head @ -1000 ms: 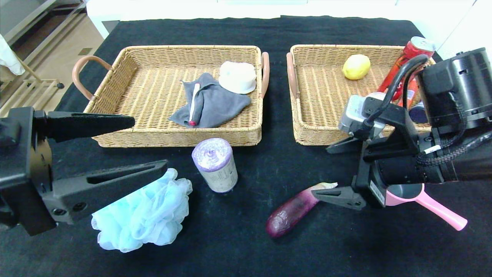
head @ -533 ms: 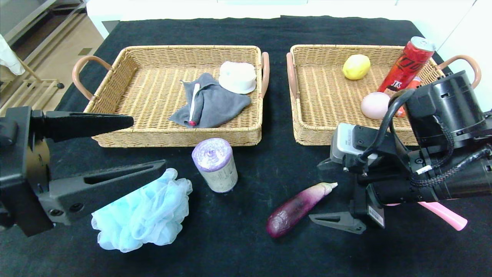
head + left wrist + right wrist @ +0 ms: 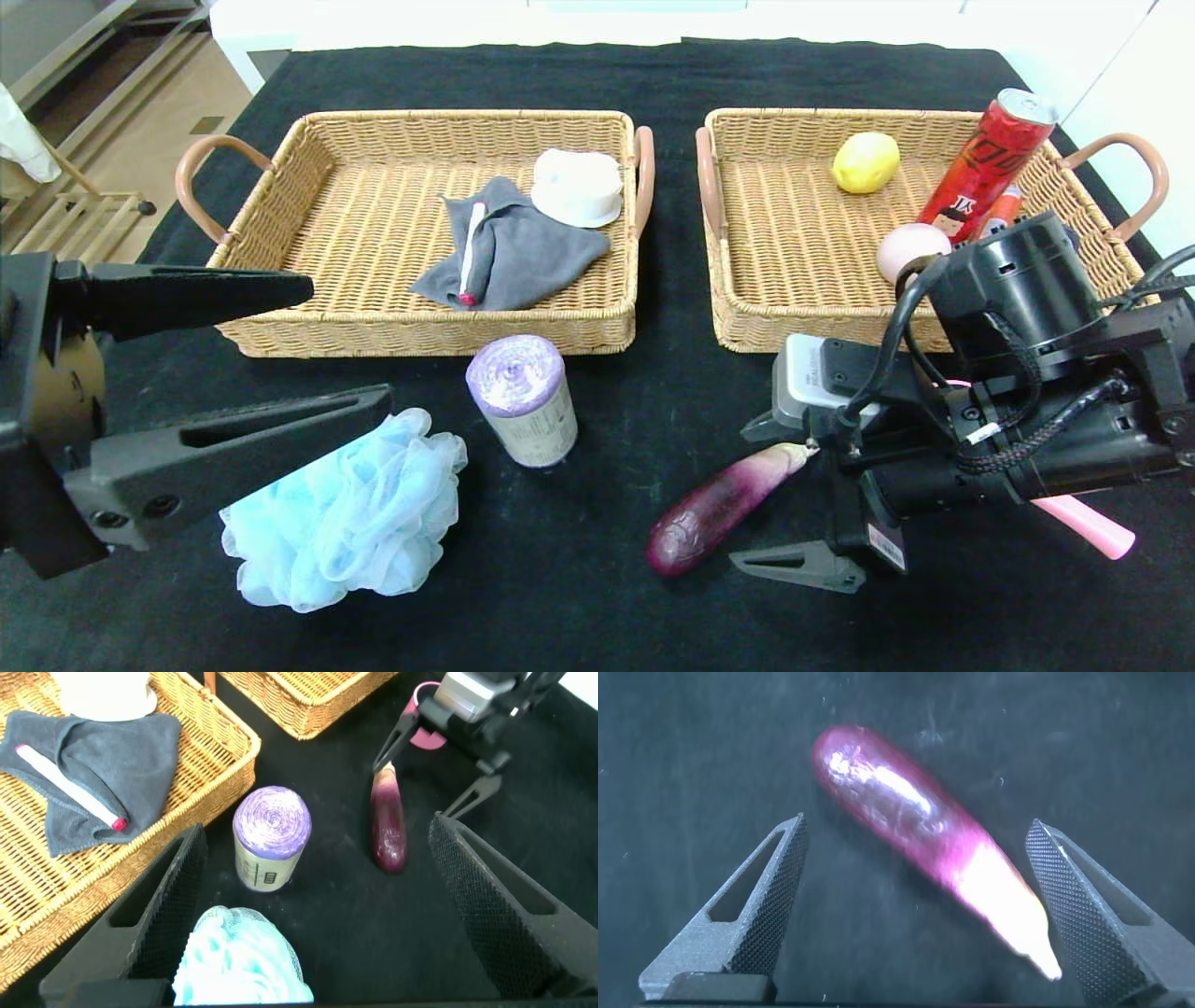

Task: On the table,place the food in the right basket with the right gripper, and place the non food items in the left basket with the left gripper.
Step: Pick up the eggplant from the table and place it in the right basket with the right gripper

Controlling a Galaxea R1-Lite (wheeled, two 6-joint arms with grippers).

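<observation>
My right gripper needs to move its fingertips lower before it closes on the eggplant. The fingertips stop above the eggplant's pale end (image 3: 784, 457), so they would miss the eggplant if they closed now.
The purple eggplant (image 3: 724, 509) lies on the black table (image 3: 597, 607), front right. My right gripper (image 3: 738, 497) is open and straddles the eggplant's pale tip; the right wrist view shows the eggplant (image 3: 906, 812) between the spread fingers (image 3: 761, 905), untouched. The red soda can (image 3: 990, 159) and the pink ball (image 3: 910, 250) are in the right basket (image 3: 747, 280). My left gripper (image 3: 351, 341) is open and empty above the blue pouf (image 3: 345, 518), near the lilac bag roll (image 3: 523, 397). The pink saucepan's handle (image 3: 1083, 523) shows; its bowl is hidden behind the right arm.
The left basket (image 3: 373, 336) holds a grey cloth (image 3: 523, 247), a white stick and a white round container (image 3: 577, 187). A yellow lemon (image 3: 865, 161) lies in the right basket. The table's left edge borders the floor.
My right gripper has come off the right basket and moved down and forward to the eggplant, fingers still open. The pink ball now shows in the basket. The left arm has barely moved.
</observation>
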